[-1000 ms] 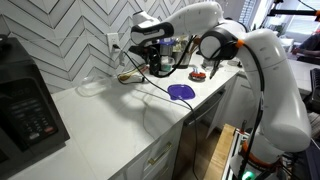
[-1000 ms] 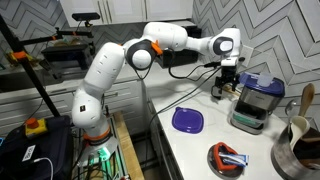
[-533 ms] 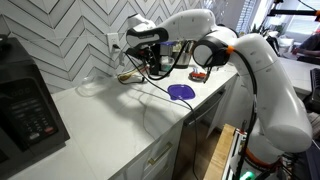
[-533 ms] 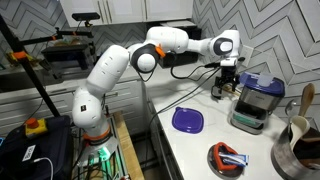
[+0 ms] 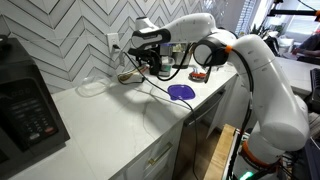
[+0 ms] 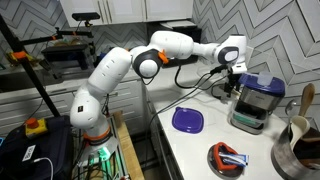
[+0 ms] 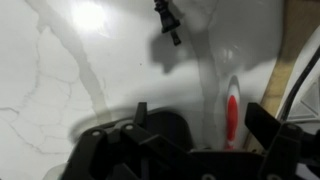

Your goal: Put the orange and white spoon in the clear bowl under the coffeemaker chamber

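Note:
The robot's gripper should go lower before it closes on the spoon point(image 7: 232, 115), because its open fingers stop above the spoon in the wrist view.
In the wrist view the orange and white spoon point(image 7: 232, 115) lies below and between my fingers, close to the right one. My gripper point(image 7: 203, 122) is open around it and I see no finger touching it. A faint glassy shape point(image 7: 205, 70) runs up from the spoon; I cannot tell whether it is the clear bowl. In both exterior views the gripper point(image 5: 150, 58) point(image 6: 234, 80) hangs low at the back of the counter, right beside the dark coffee machine point(image 6: 257, 100). The arm hides only part of the spoon there.
A purple plate point(image 5: 181, 91) point(image 6: 187, 121) lies near the counter's front edge. A red bowl point(image 6: 228, 158) and a silver pot point(image 6: 300, 140) stand further along. A big black keypad appliance point(image 5: 25, 100) and a clear dish point(image 5: 92, 86) sit apart. A black plug point(image 7: 167, 20) and cables point(image 5: 130, 75) lie by the wall.
The gripper has shifted slightly sideways towards the coffee machine and stays low over the counter. Nothing else has moved.

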Robot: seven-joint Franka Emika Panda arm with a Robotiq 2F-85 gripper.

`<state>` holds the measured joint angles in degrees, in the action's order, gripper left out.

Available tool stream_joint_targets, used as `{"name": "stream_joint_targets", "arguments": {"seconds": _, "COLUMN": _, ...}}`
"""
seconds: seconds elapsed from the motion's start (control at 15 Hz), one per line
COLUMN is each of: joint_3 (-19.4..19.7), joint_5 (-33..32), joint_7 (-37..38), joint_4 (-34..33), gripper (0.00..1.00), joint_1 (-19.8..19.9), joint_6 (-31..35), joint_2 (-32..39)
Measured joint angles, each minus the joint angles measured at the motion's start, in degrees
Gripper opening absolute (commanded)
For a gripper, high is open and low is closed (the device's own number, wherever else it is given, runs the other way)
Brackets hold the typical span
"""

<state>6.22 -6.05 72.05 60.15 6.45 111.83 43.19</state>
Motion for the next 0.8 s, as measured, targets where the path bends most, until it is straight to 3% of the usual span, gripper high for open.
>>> {"name": "stream_joint_targets", "arguments": {"seconds": 0.4, "joint_3": 0.6, "joint_5": -0.9, "joint_7": 1.0, "joint_4": -0.1, "gripper": 1.0, "joint_1": -0.5, "joint_6": 2.1, "joint_2": 0.3}}
{"name": "stream_joint_targets", "arguments": {"seconds": 0.8, "joint_3": 3.9, "joint_5": -8.5, "joint_7": 5.4, "joint_4": 0.0, "gripper": 1.0, "joint_1": -3.5, "joint_6": 6.1, "joint_2": 2.5}}
